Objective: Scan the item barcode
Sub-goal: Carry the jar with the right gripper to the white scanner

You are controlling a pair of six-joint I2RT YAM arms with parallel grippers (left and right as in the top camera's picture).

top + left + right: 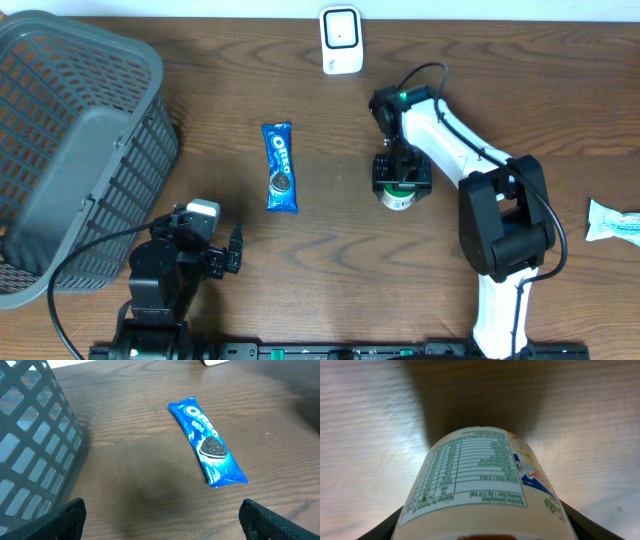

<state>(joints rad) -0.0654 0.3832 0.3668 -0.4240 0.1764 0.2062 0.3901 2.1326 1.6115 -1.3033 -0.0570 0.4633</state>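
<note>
My right gripper presses both sides of the jar (398,199) above the table, so opening now would drop it.
A cream-coloured jar (398,199) with a nutrition label is held above the table, right of centre. My right gripper (402,178) has hold of it from above. In the right wrist view the jar (485,475) fills the space between the dark fingers (387,527), which press on both its sides. No barcode shows on the side facing the camera. The white scanner (341,40) stands at the table's far edge. My left gripper (226,260) rests open near the front left, its fingers (67,520) wide apart over bare wood.
A blue Oreo pack (280,167) (207,442) lies flat between the arms. A large grey basket (70,150) (30,445) fills the left side. A white wrapped packet (615,222) lies at the right edge.
</note>
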